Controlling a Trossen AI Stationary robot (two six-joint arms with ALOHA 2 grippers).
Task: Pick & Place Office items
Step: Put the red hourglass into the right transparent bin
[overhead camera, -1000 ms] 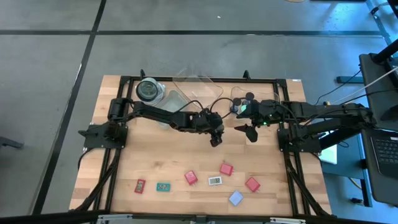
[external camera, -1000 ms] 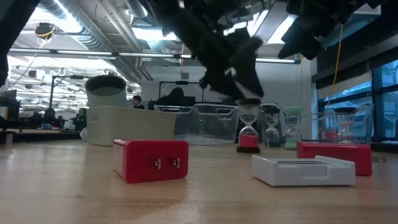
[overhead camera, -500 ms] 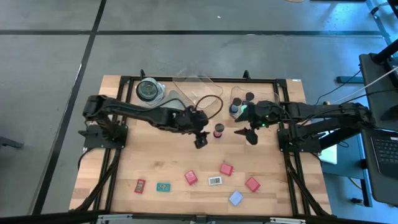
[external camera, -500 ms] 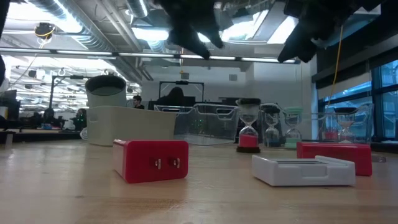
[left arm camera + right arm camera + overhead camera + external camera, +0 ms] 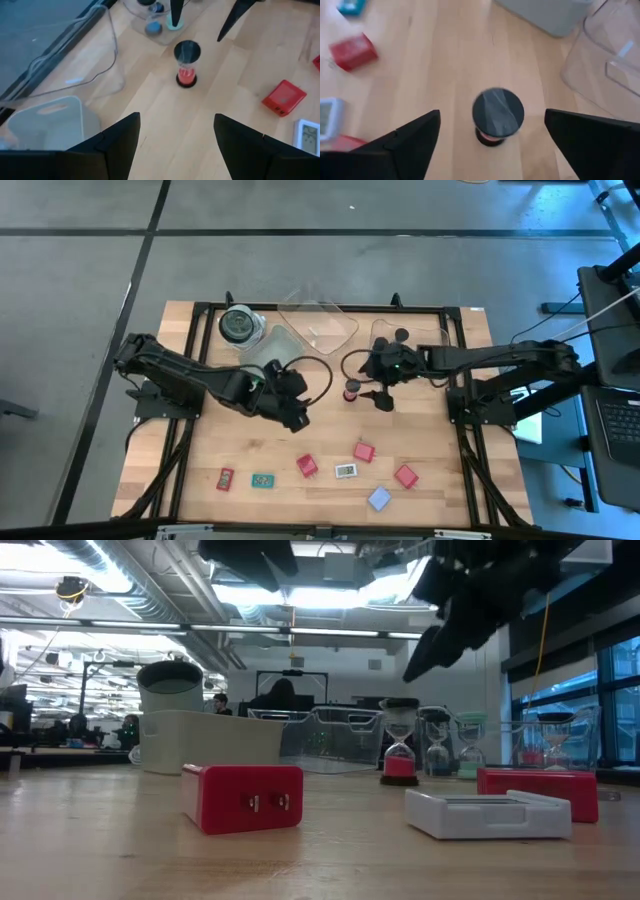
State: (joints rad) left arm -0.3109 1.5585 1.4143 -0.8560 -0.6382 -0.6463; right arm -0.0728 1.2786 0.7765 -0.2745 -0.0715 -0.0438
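I will use my right gripper to pick up the sand timer by its body below the black cap and place it in the clear tray.
A small sand timer with black caps and red sand stands upright on its base on the wood, also in the left wrist view, the right wrist view and the low view. My right gripper is open just right of it; its fingers stand wide on either side of the timer, apart from it. My left gripper is open to the timer's left, well clear. Red blocks and flat rectangles lie toward the near edge.
More sand timers stand in a clear tray at the far right. Clear trays, a grey box and a dark-lidded jar sit along the far edge. Bare wood lies between the timer and the near items.
My left gripper has drawn back from the red sand timer toward the table's left and near edge, leaving the timer standing upright on the wood. My right gripper has moved toward the table's left, up to the timer.
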